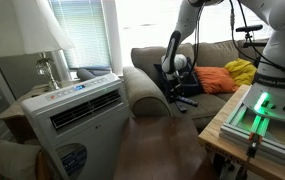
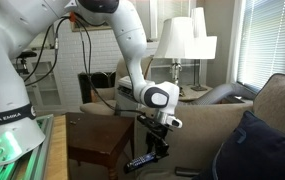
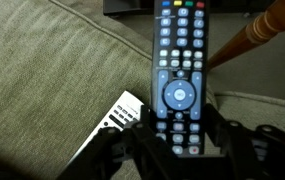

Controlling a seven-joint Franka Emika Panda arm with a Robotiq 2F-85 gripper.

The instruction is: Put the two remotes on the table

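The black remote is held above the sofa seat, so it would likely drop onto the seat if my gripper opened now. I will raise my gripper about 5 cm and move it about 6 cm to the left next, then let go of the remote.
In the wrist view my gripper (image 3: pixel 179 140) is shut on a black remote (image 3: pixel 179 60) with many coloured buttons, its fingers pressed on both long sides of its lower end. A second remote (image 3: pixel 120 115), with a light face here, lies on the beige sofa seat (image 3: pixel 52 80) just left of and partly under the fingers. In both exterior views the gripper (image 2: pixel 158 143) (image 1: pixel 178 82) is low over the sofa seat, with the held remote (image 2: pixel 142 160) sticking out below it. The dark brown table (image 2: pixel 94 135) stands beside the sofa.
A dark blue cushion (image 2: pixel 257 150) lies on the sofa. Orange and yellow cushions (image 1: pixel 222 78) lie further along the seat. A white air conditioner unit (image 1: pixel 77 110), lamps (image 1: pixel 37 40) and the light-wood stand with the green light (image 1: pixel 262 110) surround the area.
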